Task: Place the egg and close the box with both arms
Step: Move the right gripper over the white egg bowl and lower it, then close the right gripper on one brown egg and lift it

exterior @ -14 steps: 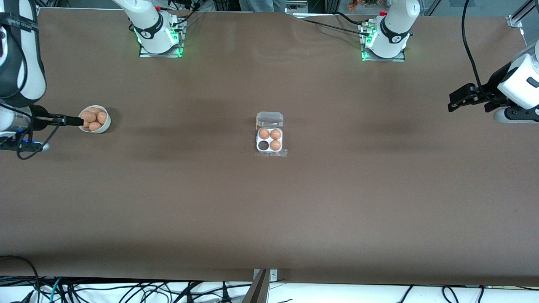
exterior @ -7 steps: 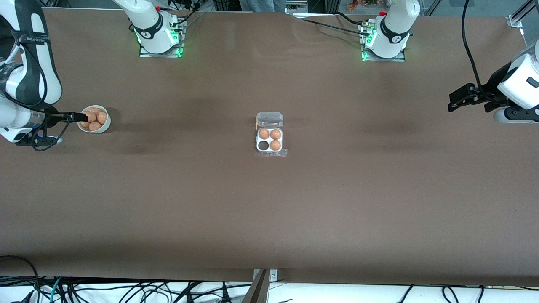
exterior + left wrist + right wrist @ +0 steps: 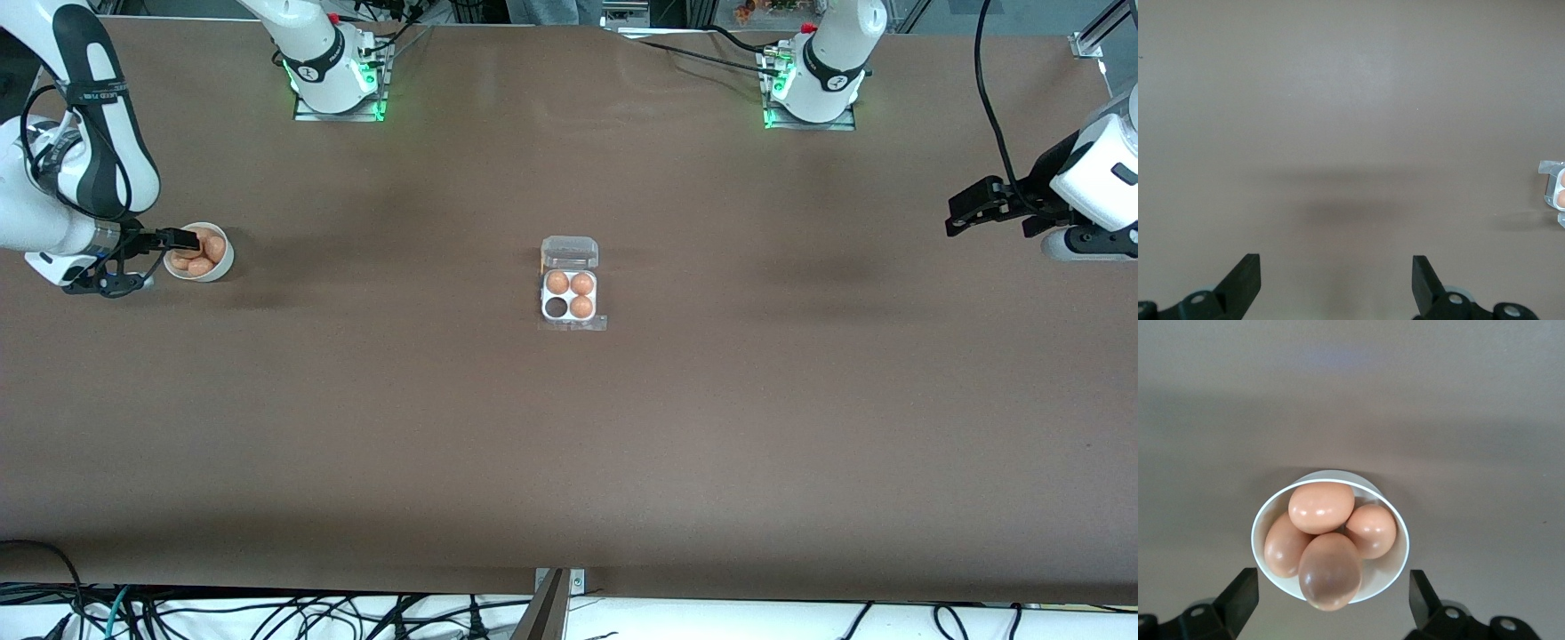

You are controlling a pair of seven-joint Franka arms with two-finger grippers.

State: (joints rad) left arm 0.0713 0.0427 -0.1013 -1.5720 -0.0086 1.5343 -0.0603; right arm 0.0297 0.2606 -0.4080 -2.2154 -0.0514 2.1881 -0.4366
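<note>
My right gripper grabs the topmost egg in the white bowl by its rounded sides next, to fill the egg box's empty cell (image 3: 556, 308).
The clear egg box (image 3: 570, 298) lies open at the table's middle, with its lid (image 3: 569, 252) laid back toward the robots' bases. It holds three brown eggs, and one cell (image 3: 556, 308) is empty. Several more brown eggs (image 3: 1330, 570) lie in a round white bowl (image 3: 222, 263) at the right arm's end of the table. My right gripper (image 3: 184, 238) is open and empty just over the bowl. In the right wrist view its fingers stand either side of the bowl (image 3: 1395, 577) with the right gripper (image 3: 1331, 595) above the eggs. My left gripper (image 3: 965, 213) is open and empty, and that arm waits over its own end of the table.
The left wrist view shows the left gripper (image 3: 1336, 277) over bare brown table, with a corner of the box (image 3: 1555, 190) at the picture's edge. The two arm bases (image 3: 338, 80) stand along the table's edge by the robots. Cables hang off the edge nearest the front camera.
The right arm has swung in over the table's end, and its gripper has slid a little farther over the bowl. The left arm and the box have not moved.
</note>
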